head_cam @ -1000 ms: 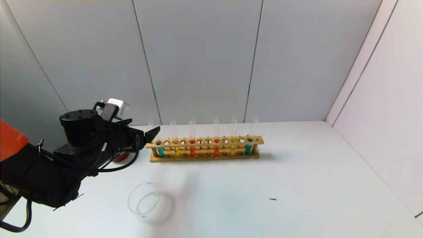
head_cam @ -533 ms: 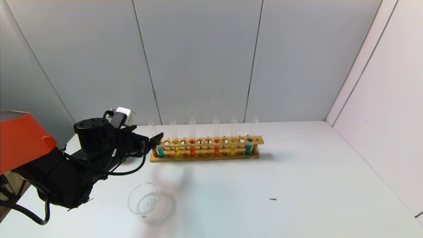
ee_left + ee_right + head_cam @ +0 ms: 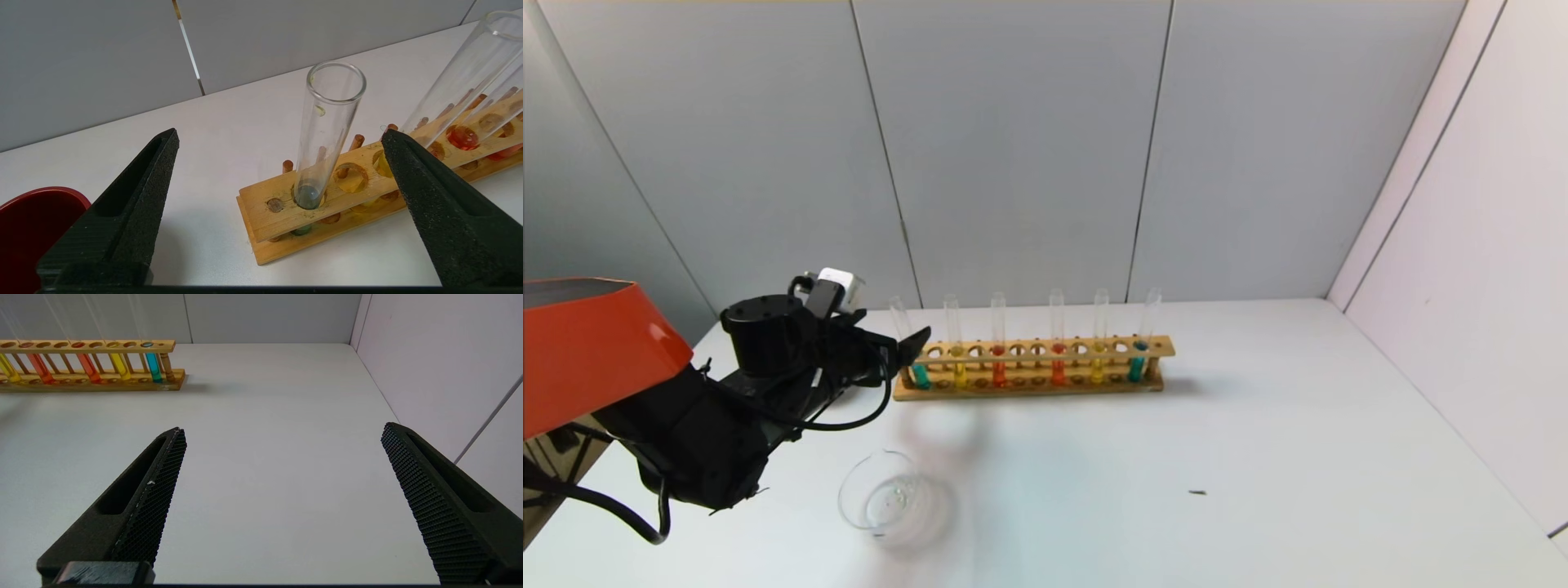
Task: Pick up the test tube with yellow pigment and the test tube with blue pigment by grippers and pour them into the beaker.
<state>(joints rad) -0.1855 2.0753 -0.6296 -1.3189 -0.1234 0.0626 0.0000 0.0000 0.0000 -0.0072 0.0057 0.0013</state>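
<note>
My left gripper is about to grab the test tube by its clear middle above the board [image 3: 903,322], because the rack closes around the blue pigment end.
A wooden rack [image 3: 1029,354] holds several tubes. The test tube with blue pigment [image 3: 920,375] stands at its left end, and the test tube with yellow pigment [image 3: 960,374] is beside it. A second teal tube [image 3: 1136,367] and a second yellow tube [image 3: 1097,371] stand near the right end. My left gripper [image 3: 908,346] is open at the rack's left end. In the left wrist view the teal tube [image 3: 322,143] rises just beyond the open left gripper [image 3: 280,134], touching neither finger. The clear beaker [image 3: 886,498] sits in front of the rack. My right gripper [image 3: 282,428] hangs open over bare table.
Two orange-red tubes [image 3: 999,371] stand in the rack's middle. A dark-red cup [image 3: 28,220] sits left of the rack, hidden behind my arm in the head view. A small dark speck [image 3: 1197,492] lies on the white table [image 3: 1298,457]. Walls close the back and right.
My left arm has moved mostly right and a little down, bringing its open gripper up to the rack's left end. The tubes and the beaker have not moved.
</note>
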